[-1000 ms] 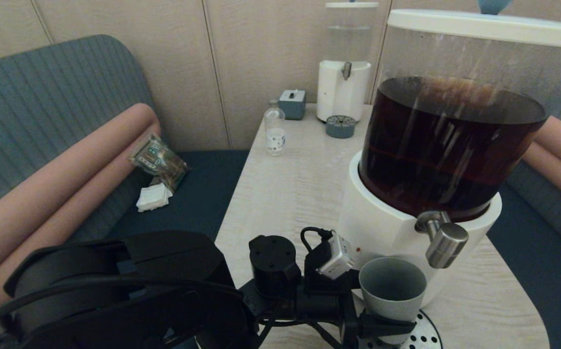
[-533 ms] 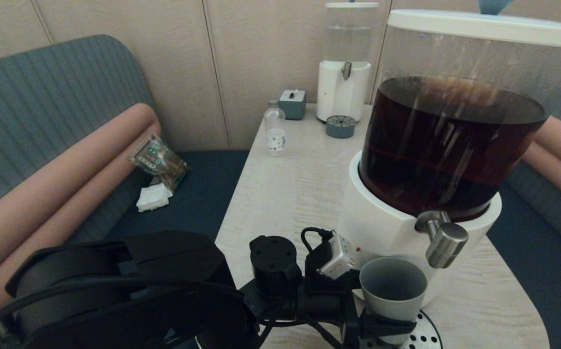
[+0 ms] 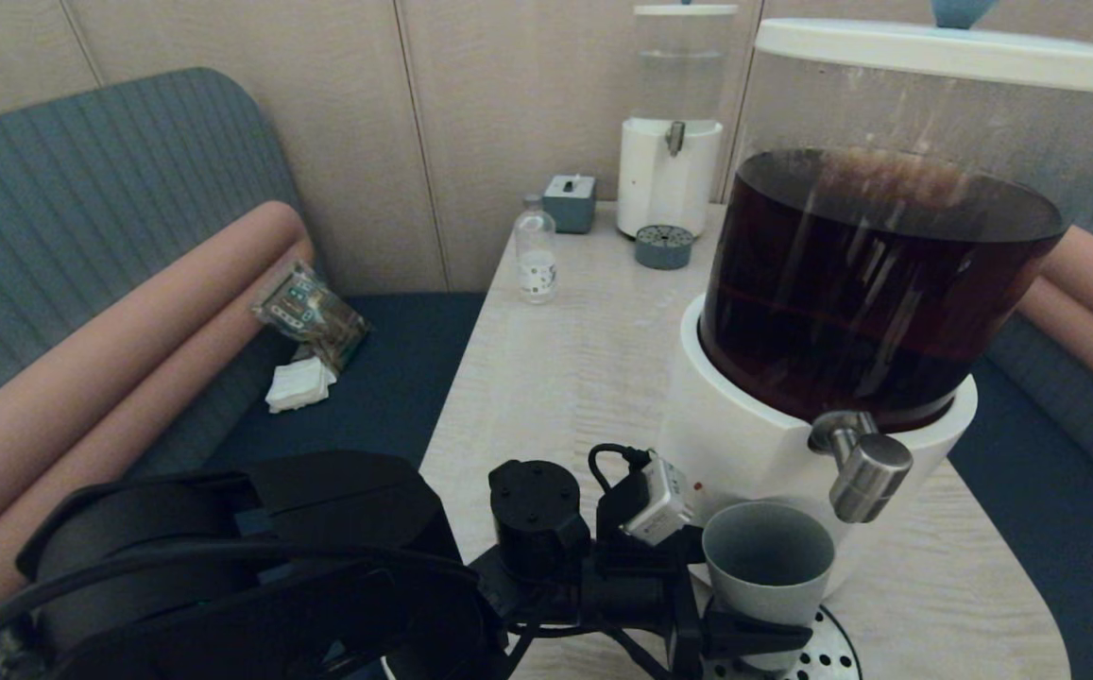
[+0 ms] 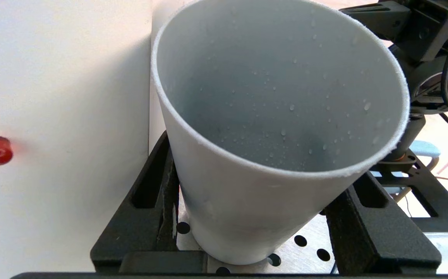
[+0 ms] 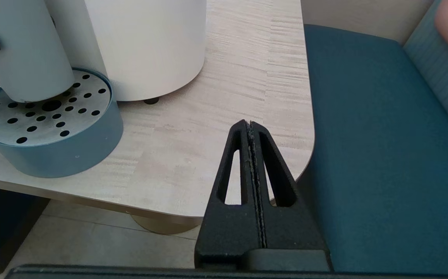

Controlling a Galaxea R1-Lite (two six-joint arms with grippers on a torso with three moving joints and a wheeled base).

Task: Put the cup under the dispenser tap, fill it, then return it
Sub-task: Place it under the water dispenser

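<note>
The bottom of the grey-green cup is on the perforated drip tray (image 5: 49,128), so the cup would stand. My left gripper should release it.
The grey-green cup (image 3: 766,557) is upright and empty, with droplets on its inner wall (image 4: 285,97). My left gripper (image 3: 754,604) is shut on the cup, one black finger on each side of it (image 4: 158,201). The cup's base is at the perforated drip tray (image 5: 49,128) in front of the large dispenser (image 3: 744,444). The steel dispenser tap (image 3: 867,472) juts out just right of and above the cup's rim. Nothing flows from the tap. My right gripper (image 5: 250,126) is shut and empty, hovering off the table's near right corner.
Far back on the table stand a small clear-liquid dispenser (image 3: 671,142), its little drip tray (image 3: 664,247), a clear bottle (image 3: 536,253) and a grey box (image 3: 570,201). A snack packet (image 3: 310,312) lies on the left bench. The blue seat (image 5: 382,155) borders the table's right edge.
The left gripper and the cup have crept very slightly to the right, toward the tap. Nothing else has moved.
</note>
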